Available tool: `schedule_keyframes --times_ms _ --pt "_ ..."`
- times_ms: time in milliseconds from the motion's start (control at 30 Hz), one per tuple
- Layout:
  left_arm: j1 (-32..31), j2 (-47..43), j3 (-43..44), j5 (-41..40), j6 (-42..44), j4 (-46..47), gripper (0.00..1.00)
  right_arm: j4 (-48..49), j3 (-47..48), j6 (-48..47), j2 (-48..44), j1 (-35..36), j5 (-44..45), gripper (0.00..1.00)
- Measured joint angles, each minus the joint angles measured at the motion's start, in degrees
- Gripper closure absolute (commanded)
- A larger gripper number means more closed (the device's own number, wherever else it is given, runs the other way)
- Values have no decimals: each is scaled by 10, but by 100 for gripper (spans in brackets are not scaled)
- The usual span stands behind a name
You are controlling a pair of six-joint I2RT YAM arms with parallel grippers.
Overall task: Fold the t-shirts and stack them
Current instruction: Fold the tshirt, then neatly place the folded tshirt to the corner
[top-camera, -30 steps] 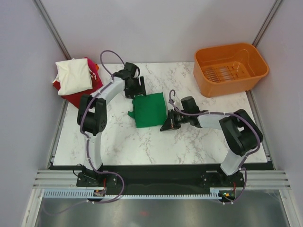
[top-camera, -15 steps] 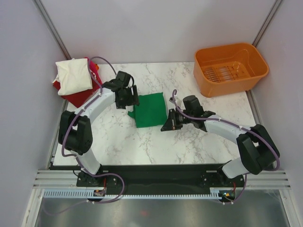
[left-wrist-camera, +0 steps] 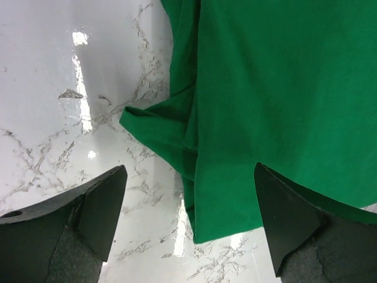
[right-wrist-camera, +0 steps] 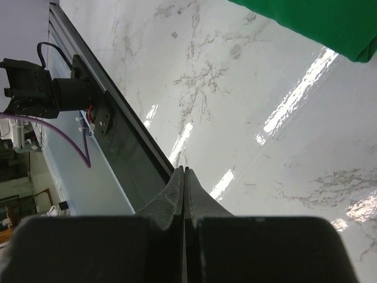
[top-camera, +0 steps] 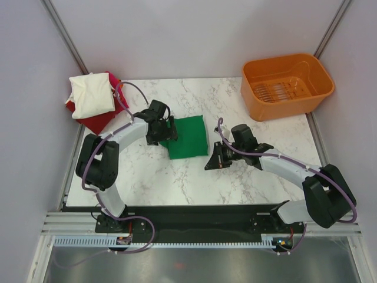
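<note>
The green t-shirt is folded, and its loose-fold edge (top-camera: 165, 142) (left-wrist-camera: 166, 134) faces the cream-white shirt. My left gripper needs to grab the t-shirt there next, so it can be stacked still folded.
A folded bright green t-shirt (top-camera: 188, 137) lies mid-table; it fills the upper right of the left wrist view (left-wrist-camera: 277, 88), a loose fold sticking out at its left edge. My left gripper (top-camera: 165, 131) is open at the shirt's left edge, its fingers (left-wrist-camera: 97, 206) straddling the shirt's corner above the marble. My right gripper (top-camera: 213, 160) is shut and empty, just off the shirt's lower right corner (right-wrist-camera: 330, 23), fingertips (right-wrist-camera: 184, 172) pressed together. A cream-white folded shirt (top-camera: 91, 94) lies on red and orange ones (top-camera: 100, 118) at the far left.
An orange plastic basket (top-camera: 287, 84) stands at the back right corner. The white marble tabletop (top-camera: 177, 177) runs to a black front rail (right-wrist-camera: 112, 118). Purple cables loop off both arms.
My left gripper has moved down from behind the shirt to its left edge. My right gripper has pulled back from the shirt's right edge toward the front.
</note>
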Motion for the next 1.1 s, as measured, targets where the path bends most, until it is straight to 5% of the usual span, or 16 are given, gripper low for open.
schedule_keyframes --times_ms 567,633,667,767,833,1100 --pt "0 51 -31 41 -37 146 9 -23 -7 -16 9 6 8 100" --pt "-2 59 -28 50 -39 168 20 -23 -8 -17 12 7 9 100" --pt "-4 63 -28 53 -42 180 36 -23 -8 -18 13 7 9 100" --pt "-7 78 -28 69 -53 208 61 -23 -8 -19 15 6 10 100" --pt "-9 86 -30 78 -62 222 95 -23 -8 -19 15 7 10 100" --pt "15 98 -16 148 -61 226 98 -29 -8 -22 14 6 10 100"
